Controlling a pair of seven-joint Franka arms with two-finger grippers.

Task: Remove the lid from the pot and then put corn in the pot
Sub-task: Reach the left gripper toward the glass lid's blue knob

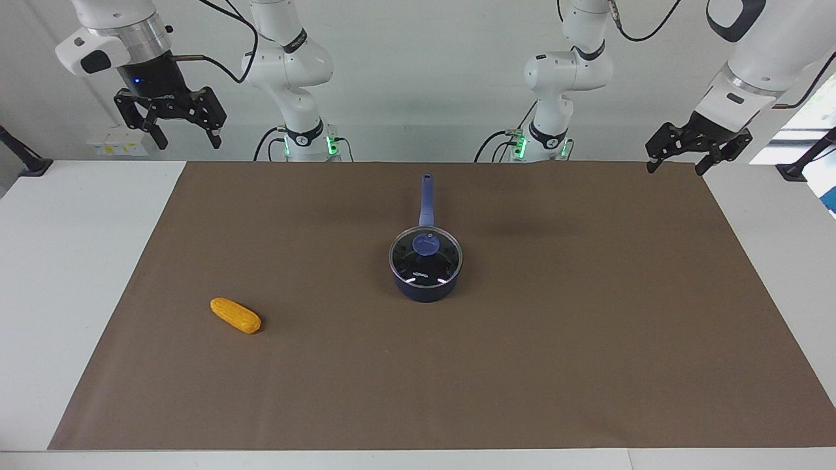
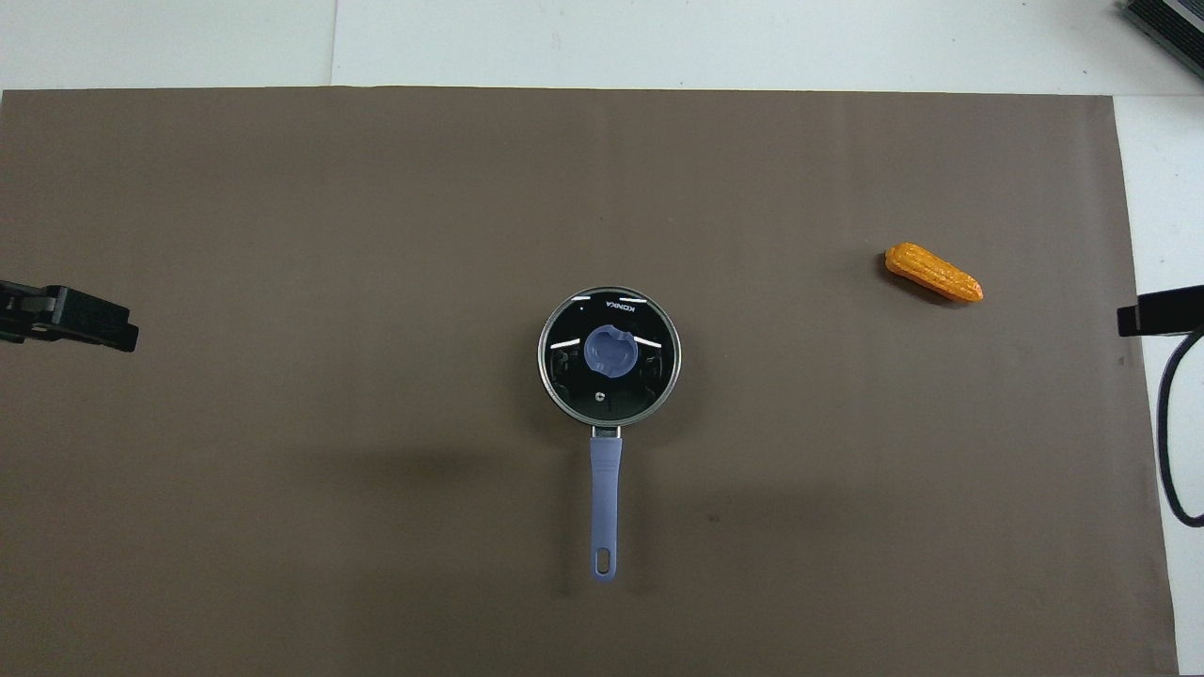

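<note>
The left gripper will next grip the lid by its narrow blue knob (image 2: 610, 351) to lift the lid, because the lid's glass disc (image 2: 573, 382) is too wide for the robot's fingers.
The dark navy pot (image 1: 424, 291) stands mid-mat with its long blue handle (image 2: 605, 489) pointing toward the robots. The clear glass lid (image 1: 426, 260) with its blue knob (image 2: 611, 351) sits on the pot. The orange-yellow corn (image 1: 235, 315) lies on the mat toward the right arm's end, also seen in the overhead view (image 2: 933, 272). My left gripper (image 1: 675, 167) is open and empty, high over the mat's edge at the left arm's end. My right gripper (image 1: 188, 139) is open and empty, high over the table edge at the right arm's end.
A brown mat (image 1: 588, 339) covers most of the white table (image 1: 78, 261). A black cable (image 2: 1166, 432) hangs by the right gripper over the mat's edge. A dark device (image 2: 1166, 26) sits at the table's corner farthest from the robots.
</note>
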